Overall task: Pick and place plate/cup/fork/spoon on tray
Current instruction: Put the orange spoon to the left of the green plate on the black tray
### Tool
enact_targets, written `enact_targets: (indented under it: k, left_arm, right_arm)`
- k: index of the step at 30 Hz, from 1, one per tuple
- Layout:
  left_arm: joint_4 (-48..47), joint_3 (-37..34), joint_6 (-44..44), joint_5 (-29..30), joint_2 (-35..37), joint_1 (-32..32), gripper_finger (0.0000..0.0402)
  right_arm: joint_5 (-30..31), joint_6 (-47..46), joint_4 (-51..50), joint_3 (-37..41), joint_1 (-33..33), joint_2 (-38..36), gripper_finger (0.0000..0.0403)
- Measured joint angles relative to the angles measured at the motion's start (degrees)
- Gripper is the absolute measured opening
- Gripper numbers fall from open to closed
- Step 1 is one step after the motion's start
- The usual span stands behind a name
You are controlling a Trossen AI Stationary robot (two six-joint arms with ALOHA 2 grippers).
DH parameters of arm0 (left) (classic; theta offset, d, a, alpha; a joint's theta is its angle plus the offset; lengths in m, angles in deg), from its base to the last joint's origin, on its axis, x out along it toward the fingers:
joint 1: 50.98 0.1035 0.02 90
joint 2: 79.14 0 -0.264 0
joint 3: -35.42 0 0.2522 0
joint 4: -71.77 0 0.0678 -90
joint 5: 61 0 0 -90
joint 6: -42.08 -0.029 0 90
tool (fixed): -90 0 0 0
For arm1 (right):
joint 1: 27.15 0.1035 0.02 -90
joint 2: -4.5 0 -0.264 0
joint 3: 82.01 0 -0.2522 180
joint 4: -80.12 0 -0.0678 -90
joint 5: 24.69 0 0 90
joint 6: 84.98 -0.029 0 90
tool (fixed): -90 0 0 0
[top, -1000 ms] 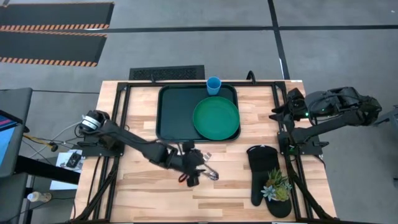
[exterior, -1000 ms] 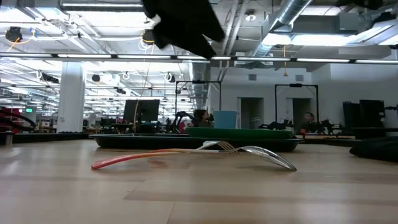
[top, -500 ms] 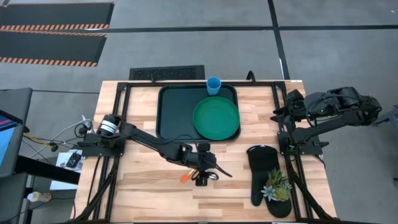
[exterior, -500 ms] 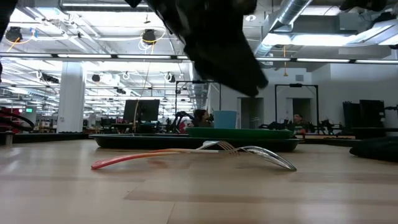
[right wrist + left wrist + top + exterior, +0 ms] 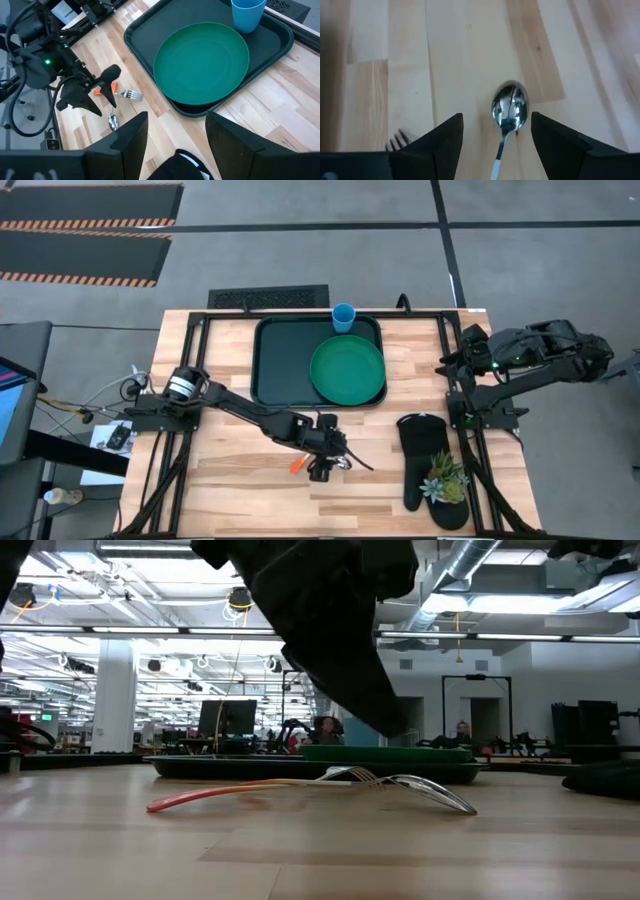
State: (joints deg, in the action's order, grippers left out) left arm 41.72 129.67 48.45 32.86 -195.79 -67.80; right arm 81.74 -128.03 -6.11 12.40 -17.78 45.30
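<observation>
The spoon should go on the tray, so my left gripper should next grab it by its silver neck (image 5: 504, 138).
The spoon (image 5: 509, 107) and the fork (image 5: 395, 141) lie flat on the wooden table in front of the tray, silver ends close together (image 5: 400, 782); an orange handle (image 5: 298, 466) shows beside the arm. My left gripper (image 5: 496, 120) is open and hangs above them, one finger on either side of the spoon's bowl, touching nothing. It also shows in the high view (image 5: 322, 467). The green plate (image 5: 347, 370) lies in the dark green tray (image 5: 275, 360), over its right rim. The blue cup (image 5: 343, 317) stands in the tray's far right corner. My right gripper (image 5: 172, 135) is open and empty at the table's right edge.
A black oven mitt (image 5: 420, 460) and a small succulent plant (image 5: 445, 478) lie at the near right of the table. The left half of the tray is bare. Bare wood lies left of the cutlery and along the near edge.
My left gripper has reached over the cutlery and come down toward the spoon and fork. The fork and spoon have stayed where they were.
</observation>
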Motion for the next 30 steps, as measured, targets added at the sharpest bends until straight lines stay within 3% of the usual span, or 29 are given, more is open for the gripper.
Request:
enact_targets:
  k: [14, 19, 30]
  left_arm:
    - [-2.60, -0.07, -3.78, 1.10, -2.59, -0.03, 0.0212]
    - [-2.77, -0.07, -4.61, -2.40, -3.42, 0.16, 0.0179]
    - [-3.32, 0.12, -2.50, -1.91, -5.28, 0.21, 0.0104]
  right_arm:
    - [0.04, -0.02, 0.09, 0.00, -0.02, 0.00, 0.0223]
    - [0.07, -0.02, 0.25, 0.00, -0.02, 0.00, 0.0223]
    - [0.17, -0.04, 0.51, 0.00, -0.02, 0.01, 0.0223]
